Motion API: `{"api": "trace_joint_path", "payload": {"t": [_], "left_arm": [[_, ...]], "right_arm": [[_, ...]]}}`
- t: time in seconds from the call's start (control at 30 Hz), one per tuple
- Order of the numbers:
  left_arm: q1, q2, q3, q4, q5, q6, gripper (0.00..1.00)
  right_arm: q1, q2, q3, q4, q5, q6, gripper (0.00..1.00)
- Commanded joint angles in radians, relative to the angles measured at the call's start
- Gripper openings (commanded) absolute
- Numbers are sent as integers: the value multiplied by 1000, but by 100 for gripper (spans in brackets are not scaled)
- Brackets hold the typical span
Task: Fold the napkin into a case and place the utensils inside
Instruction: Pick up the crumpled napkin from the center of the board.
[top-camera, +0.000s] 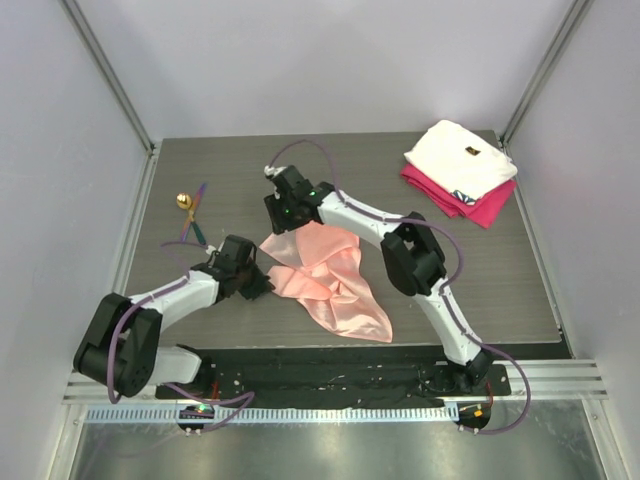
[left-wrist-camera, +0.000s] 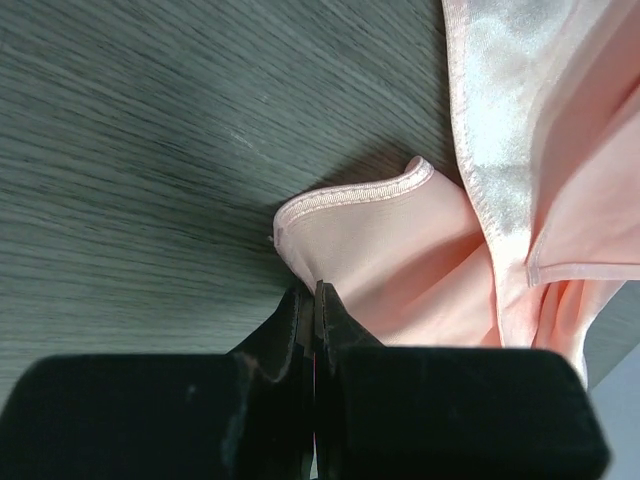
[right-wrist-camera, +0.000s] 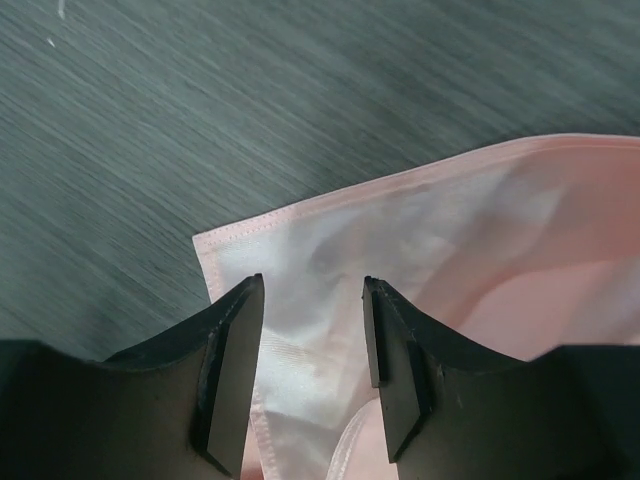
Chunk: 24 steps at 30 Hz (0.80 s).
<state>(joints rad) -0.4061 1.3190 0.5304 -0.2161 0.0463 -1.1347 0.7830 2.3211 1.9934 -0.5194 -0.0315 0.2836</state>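
The napkin needs to be spread flat for folding, so my right gripper will next grab it by its free far corner (top-camera: 265, 244) (right-wrist-camera: 216, 250), which shares an edge with the left gripper's corner.
The salmon-pink napkin (top-camera: 330, 278) lies crumpled mid-table. My left gripper (top-camera: 262, 281) is shut on its near-left corner; in the left wrist view the hemmed napkin (left-wrist-camera: 390, 235) runs into the closed fingertips of the left gripper (left-wrist-camera: 313, 292). My right gripper (top-camera: 279, 216) hovers over the far-left corner, open. In the right wrist view the napkin (right-wrist-camera: 480, 215) lies flat below the spread jaws of the right gripper (right-wrist-camera: 312, 285), which hold nothing. The utensils (top-camera: 192, 216) lie at the far left: a gold bowl (top-camera: 184, 201) and thin purple and green handles.
A folded white cloth (top-camera: 460, 157) sits on a folded magenta cloth (top-camera: 478, 207) at the back right corner. Pale walls close in the dark wood-grain table (top-camera: 500, 280) on three sides.
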Motion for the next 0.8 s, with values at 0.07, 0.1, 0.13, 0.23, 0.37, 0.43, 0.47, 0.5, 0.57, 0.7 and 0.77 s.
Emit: {"api": "trace_joint_path", "payload": {"t": [0.07,0.1,0.13,0.23,0.37,0.43,0.47,0.5,0.57,0.7,0.77], "left_arm": [[0,9,-30,46,-16,-33,0],[0,11,-33,49,-17,-34,0],[0,14,-35,49,-17,-34,0],[0,22,-35,57,-13,-33,0],[-2,32,-32,58,-6,-27,0],[0,29,-33,55,-5,-27,0],[0,26,-35,57,-5,-27,0],[0,25,-36,54,-6,-28,0],[0,11,-40,44,-11,-25,0],[1,-15,-41,24,-33,-17,0],[3,-23,-44,17,-40,-16,0]], "right_arm": [[54,83,123,-96,64,-83,55],[61,92,133,-97,65,-89,54],[67,95,134,-99,67,-95,55],[87,103,133,-100,71,-109,55],[104,109,124,-99,82,-113,54],[116,115,116,-99,84,-121,54],[119,116,113,-100,88,-124,54],[124,119,104,-103,97,-126,55],[133,124,88,-105,117,-144,61],[151,133,44,-116,171,-179,69],[154,144,32,-129,203,-189,70]]}}
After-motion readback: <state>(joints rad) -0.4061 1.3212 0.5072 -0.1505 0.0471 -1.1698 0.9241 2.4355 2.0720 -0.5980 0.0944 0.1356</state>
